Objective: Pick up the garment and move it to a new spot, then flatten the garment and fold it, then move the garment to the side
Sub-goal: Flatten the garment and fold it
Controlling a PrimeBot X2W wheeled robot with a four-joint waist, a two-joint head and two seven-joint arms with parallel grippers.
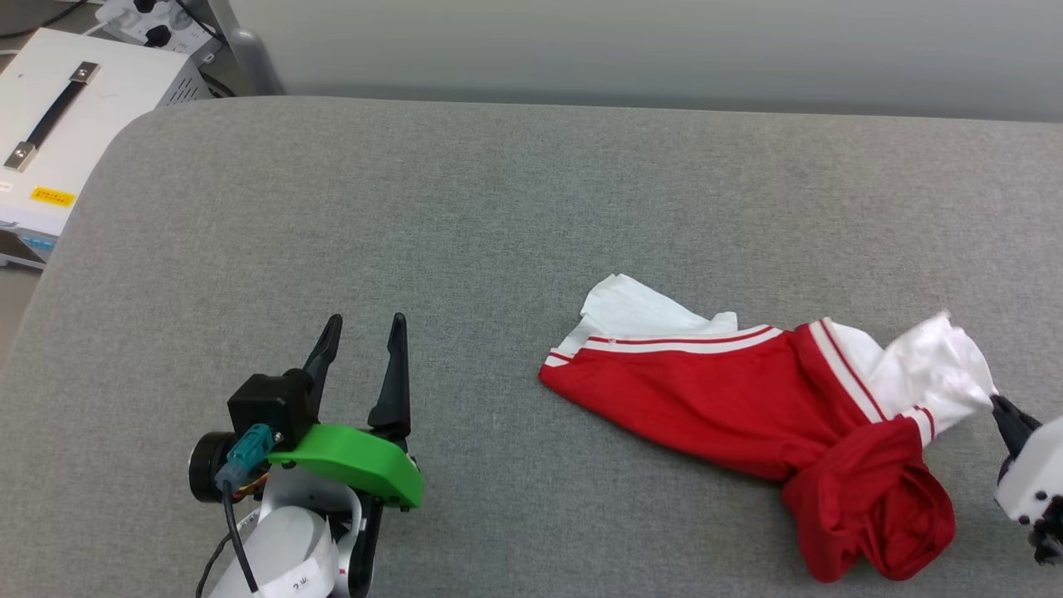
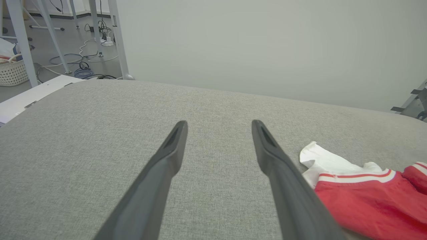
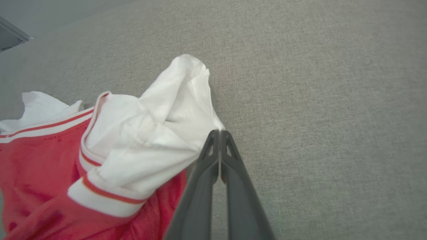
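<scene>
My left gripper is to take the red shirt (image 1: 712,404) next by the edge of its loose white sleeve (image 1: 619,289), to flatten the crumpled garment.
The garment (image 1: 706,399) is a red jersey shirt with white sleeves and red-white striped trim, lying crumpled on the right side of the grey cloth-covered table (image 1: 498,208). No numerals or lettering face up. My right gripper (image 1: 996,403) is at the shirt's right end, and the right wrist view shows the gripper (image 3: 219,132) shut on the tip of a white sleeve of the garment (image 3: 150,133), which is drawn to a point at the fingertips. My left gripper (image 1: 366,324) stands open over bare table, well left of the shirt. From the left wrist, the gripper (image 2: 219,123) holds nothing and the garment (image 2: 367,200) lies at lower right.
A white case with a black handle (image 1: 75,108) sits beyond the table's rounded far-left corner, and a power strip (image 1: 149,17) lies behind it. A pale wall runs along the table's far edge. Metal legs (image 2: 116,36), cables and a basket (image 2: 11,71) stand on the floor.
</scene>
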